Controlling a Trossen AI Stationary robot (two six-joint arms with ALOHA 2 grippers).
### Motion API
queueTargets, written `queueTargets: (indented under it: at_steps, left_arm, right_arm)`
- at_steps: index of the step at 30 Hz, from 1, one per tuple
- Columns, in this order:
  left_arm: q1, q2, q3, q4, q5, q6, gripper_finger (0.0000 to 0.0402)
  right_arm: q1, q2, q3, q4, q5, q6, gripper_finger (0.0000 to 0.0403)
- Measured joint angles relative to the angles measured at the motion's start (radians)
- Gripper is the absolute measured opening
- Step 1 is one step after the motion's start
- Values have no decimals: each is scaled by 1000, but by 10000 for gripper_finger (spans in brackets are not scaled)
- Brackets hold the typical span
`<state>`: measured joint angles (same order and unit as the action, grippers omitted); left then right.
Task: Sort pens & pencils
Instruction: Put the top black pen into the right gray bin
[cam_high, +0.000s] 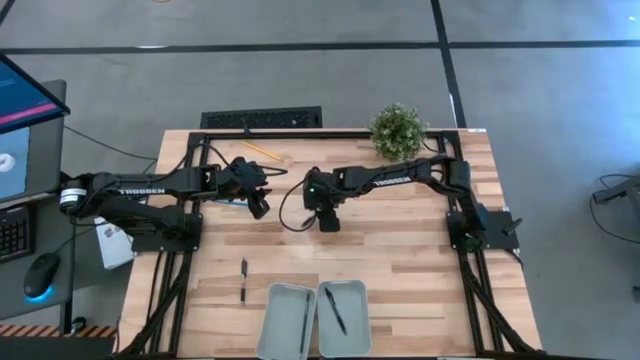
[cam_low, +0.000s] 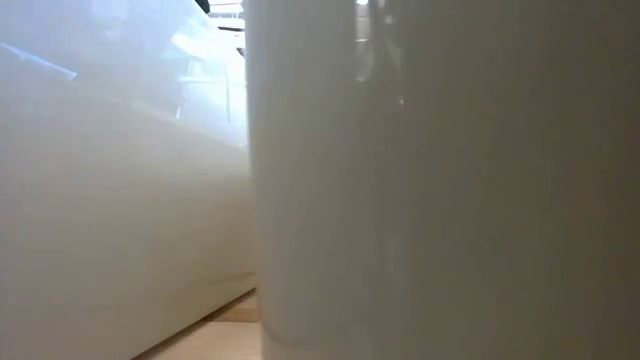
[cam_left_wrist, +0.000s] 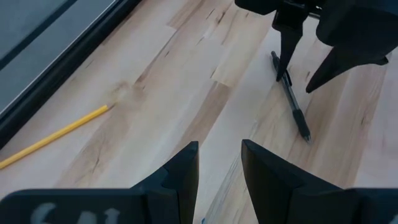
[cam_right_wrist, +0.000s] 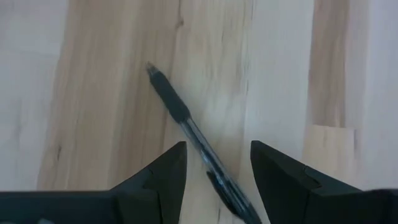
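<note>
The black pen needs to be sorted into the grey tray beside its match. My right gripper will next pick up the pen by its clear barrel (cam_right_wrist: 208, 152).
My right gripper (cam_high: 327, 222) (cam_right_wrist: 217, 165) is open and points down at mid-table. Its fingers stand on either side of a black pen (cam_right_wrist: 180, 118) (cam_left_wrist: 291, 94) that lies flat on the wood. My left gripper (cam_high: 259, 207) (cam_left_wrist: 220, 165) is open just left of it. The yellow pencil (cam_high: 262, 152) (cam_left_wrist: 55, 135) lies near the far edge. Another black pen (cam_high: 243, 280) lies toward the near edge. The left tray (cam_high: 275, 325) holds one dark stick (cam_high: 304, 322), and the right tray (cam_high: 355, 322) holds one dark pen (cam_high: 335, 312). A light blue pencil lies partly hidden under my left gripper.
A small potted plant (cam_high: 398, 131) stands at the far edge, right of centre. The arms' black frames run along both table sides. The low view is filled by the pale tray walls (cam_low: 440, 180). A monitor, mouse and keyboard sit off the table's left side.
</note>
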<state>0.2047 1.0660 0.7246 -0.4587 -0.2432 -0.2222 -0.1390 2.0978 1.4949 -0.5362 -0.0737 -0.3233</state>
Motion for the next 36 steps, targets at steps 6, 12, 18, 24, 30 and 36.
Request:
queueTargets:
  at_steps: [6,12,18,24,30,36]
  left_arm:
    - [0,0,0,0,0,0,112]
    - [-1,0,0,0,1,2,112]
    - [0,0,0,0,1,3,112]
    - [0,0,0,0,1,4,112]
    - [0,0,0,0,1,4,112]
    - [0,0,0,0,1,3,112]
  right_arm:
    - [8,33,0,-22,-2,-1,201]
    - [5,52,2,-33,-3,9,201]
    - [-1,60,3,-36,-16,9,190]
    - [0,61,3,-42,-16,9,140]
    - [14,62,2,-51,-16,9,86]
    - [15,63,1,-55,-15,9,62]
